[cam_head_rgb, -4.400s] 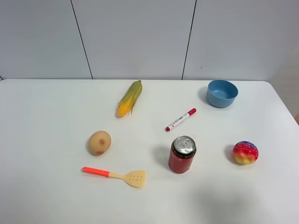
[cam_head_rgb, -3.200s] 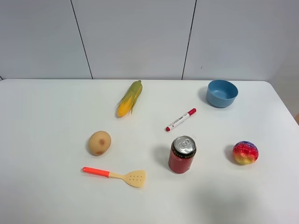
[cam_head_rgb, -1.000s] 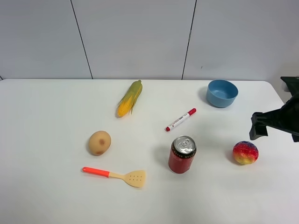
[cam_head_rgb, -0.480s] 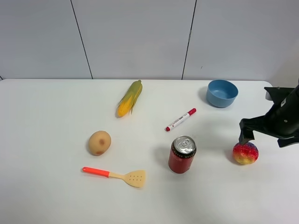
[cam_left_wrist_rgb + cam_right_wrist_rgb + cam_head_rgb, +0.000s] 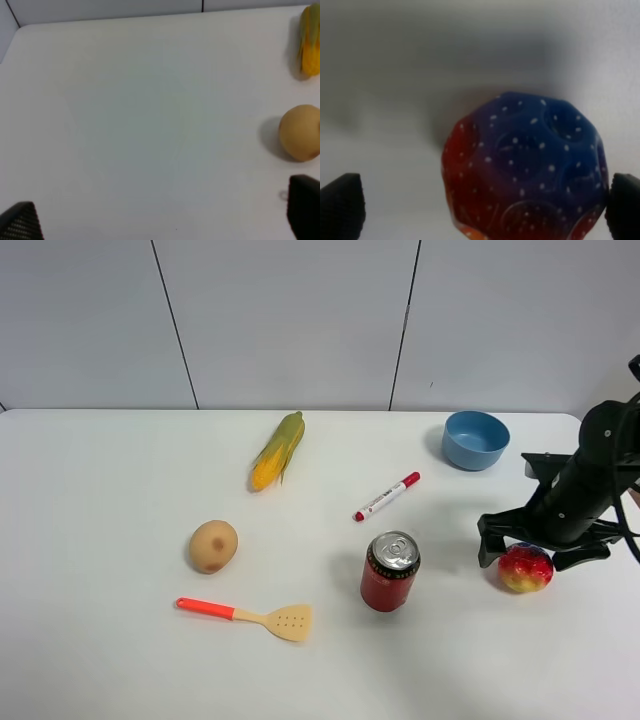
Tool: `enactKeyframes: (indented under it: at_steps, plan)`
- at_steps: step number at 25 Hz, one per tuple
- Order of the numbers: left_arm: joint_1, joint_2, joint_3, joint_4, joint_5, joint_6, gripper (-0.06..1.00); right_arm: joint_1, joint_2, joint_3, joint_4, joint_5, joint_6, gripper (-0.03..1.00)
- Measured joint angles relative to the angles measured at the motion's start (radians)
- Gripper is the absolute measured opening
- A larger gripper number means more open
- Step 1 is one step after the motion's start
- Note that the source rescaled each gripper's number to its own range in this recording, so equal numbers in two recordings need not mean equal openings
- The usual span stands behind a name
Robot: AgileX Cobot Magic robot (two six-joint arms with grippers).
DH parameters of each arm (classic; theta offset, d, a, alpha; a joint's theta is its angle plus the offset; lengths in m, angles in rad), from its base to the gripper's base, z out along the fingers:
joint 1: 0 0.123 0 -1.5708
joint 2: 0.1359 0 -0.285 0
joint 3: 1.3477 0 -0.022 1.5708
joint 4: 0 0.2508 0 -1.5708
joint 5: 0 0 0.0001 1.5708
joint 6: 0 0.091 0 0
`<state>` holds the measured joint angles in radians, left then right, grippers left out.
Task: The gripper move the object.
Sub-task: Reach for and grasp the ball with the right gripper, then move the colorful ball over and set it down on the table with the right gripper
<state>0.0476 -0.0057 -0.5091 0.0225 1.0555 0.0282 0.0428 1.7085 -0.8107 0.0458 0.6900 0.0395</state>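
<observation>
My right gripper will grab the rainbow ball [image 5: 526,573] next, and it will hold it by its bumpy round sides. It will then move the ball.
The object is a small bumpy rainbow ball [image 5: 526,573] on the white table, right of the red can. My right gripper [image 5: 531,552] hangs low over it, open, with one finger on each side of the ball. In the right wrist view the ball [image 5: 525,170] fills the middle, blue-purple on top and red below, between the two black fingertips [image 5: 340,204]; the other fingertip sits very close to the ball's side. My left gripper [image 5: 162,220] is open and empty over bare table; it does not show in the high view.
A red can [image 5: 390,571] stands left of the ball. A blue bowl [image 5: 476,440] sits behind, with a red marker [image 5: 387,496], a corn cob [image 5: 278,450], a tan potato [image 5: 213,546] and an orange-handled spatula [image 5: 250,615] further left. The table's right edge is close by.
My right arm came in from the right edge, moved left and down, and now straddles the ball with open jaws. The ball and other things have not moved.
</observation>
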Motion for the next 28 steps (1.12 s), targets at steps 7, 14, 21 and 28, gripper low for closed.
enactKeyframes:
  at_steps: [7, 14, 21, 28]
  plan:
    - [0.0, 0.0, 0.0, 0.0, 0.0, 0.0, 1.0, 0.0, 0.053, 0.0, -0.046, -0.018, 0.024, 0.98]
    - [0.0, 0.0, 0.0, 0.0, 0.0, 0.0, 1.0, 0.0, 0.058, 0.0, -0.076, -0.034, 0.043, 0.43]
    - [0.0, 0.0, 0.0, 0.0, 0.0, 0.0, 1.0, 0.0, 0.058, 0.0, -0.079, -0.04, 0.047, 0.0]
    - [0.0, 0.0, 0.0, 0.0, 0.0, 0.0, 1.0, 0.0, 0.036, -0.006, -0.046, 0.007, 0.046, 0.0]
